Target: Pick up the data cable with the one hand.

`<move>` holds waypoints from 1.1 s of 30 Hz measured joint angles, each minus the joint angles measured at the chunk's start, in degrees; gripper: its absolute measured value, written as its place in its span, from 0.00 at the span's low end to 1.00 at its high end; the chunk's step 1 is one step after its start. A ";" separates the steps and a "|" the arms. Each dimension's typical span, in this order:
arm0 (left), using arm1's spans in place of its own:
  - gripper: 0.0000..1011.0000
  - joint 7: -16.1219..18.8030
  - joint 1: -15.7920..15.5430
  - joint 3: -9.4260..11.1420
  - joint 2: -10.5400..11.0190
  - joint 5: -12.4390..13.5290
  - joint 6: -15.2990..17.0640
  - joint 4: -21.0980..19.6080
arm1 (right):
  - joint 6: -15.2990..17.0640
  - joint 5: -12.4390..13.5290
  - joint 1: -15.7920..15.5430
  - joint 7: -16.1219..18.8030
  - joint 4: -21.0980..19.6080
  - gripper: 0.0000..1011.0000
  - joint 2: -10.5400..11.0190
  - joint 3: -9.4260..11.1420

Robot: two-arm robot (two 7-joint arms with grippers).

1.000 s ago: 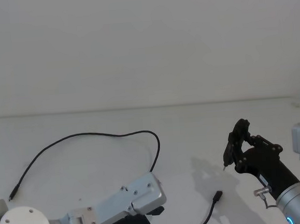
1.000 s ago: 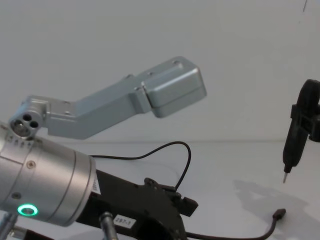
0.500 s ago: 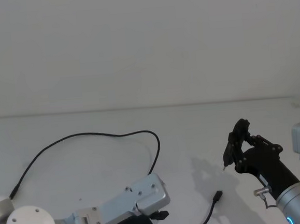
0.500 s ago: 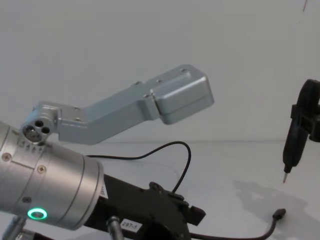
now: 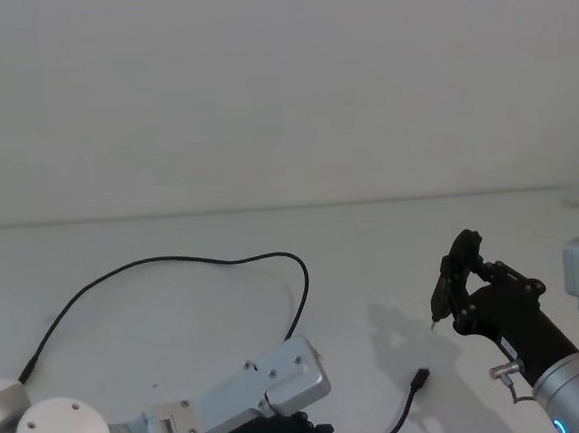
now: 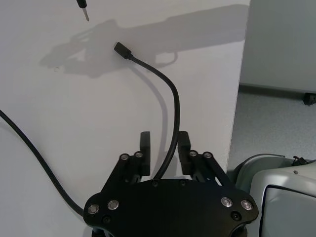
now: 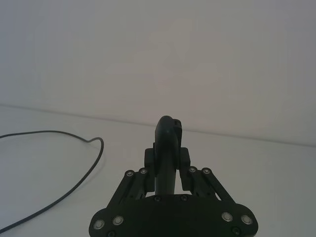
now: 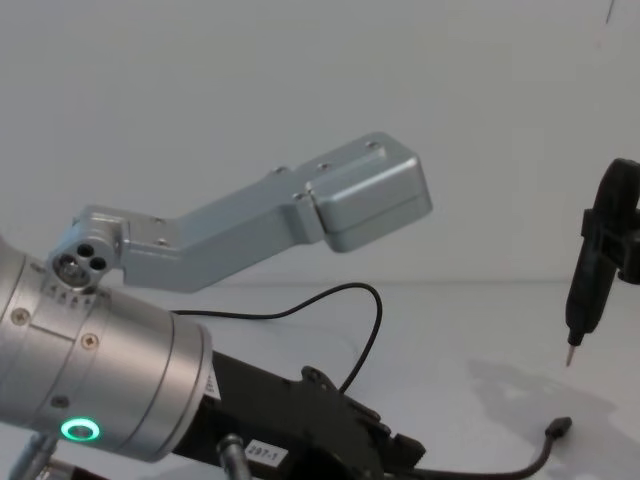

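The robot's left gripper should next grab the black cord behind the plug (image 8: 438, 474) to pick up the data cable and leave its plug (image 8: 559, 427) free.
The data cable (image 5: 172, 259) is a thin black line looping across the white table, and its small plug (image 5: 421, 377) lies near the front right. My left gripper (image 6: 164, 140) is low at the table's front edge, open, with the cable (image 6: 174, 113) running between its fingers (image 6: 144, 148) and on to the plug (image 6: 120, 48). From the chest view the left gripper (image 8: 400, 452) sits at the bottom, with the plug (image 8: 558, 428) to its right. My right gripper (image 5: 465, 285) hovers at the right, shut on a slim black tool (image 5: 442, 290) with a pin tip.
The table's front edge (image 6: 237, 123) runs just beside the left gripper, with floor beyond it. The tool's pin tip (image 8: 570, 355) hangs above the table near the plug. A short grey wire with a silver plug (image 5: 502, 370) sticks out of my right wrist.
My left arm has slid forward and to the right, bringing its gripper lower along the cable. The right arm and its tool have not moved.
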 joint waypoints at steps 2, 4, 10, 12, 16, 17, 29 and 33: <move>0.28 -0.01 -0.01 0.01 -0.02 0.01 0.00 0.03 | 0.00 0.00 0.00 0.00 0.00 0.28 0.00 0.00; 0.22 -0.01 -0.03 0.02 -0.04 0.03 0.01 0.05 | 0.00 0.00 0.00 0.00 0.00 0.28 0.00 0.00; 0.06 -0.01 -0.06 0.06 -0.07 0.05 0.00 0.09 | 0.00 0.00 0.00 0.00 0.00 0.28 0.00 0.00; 0.05 -0.01 -0.07 0.07 -0.08 0.07 0.00 0.10 | 0.00 0.00 0.00 0.00 0.00 0.28 0.00 0.00; 0.05 -0.01 -0.08 0.08 -0.11 0.09 0.00 0.13 | 0.00 0.00 0.00 0.00 0.00 0.28 0.00 0.00; 0.05 -0.01 -0.08 0.09 -0.11 0.09 0.00 0.13 | 0.00 0.00 0.00 0.00 0.00 0.28 0.00 0.00; 0.05 -0.27 -0.21 0.49 0.46 1.55 -1.92 -0.19 | 0.00 0.34 0.22 0.54 -0.33 0.28 0.22 0.62; 0.05 -0.42 -0.36 0.83 1.03 2.80 -3.67 -0.61 | 0.20 1.54 0.73 1.86 -0.98 0.28 0.68 1.58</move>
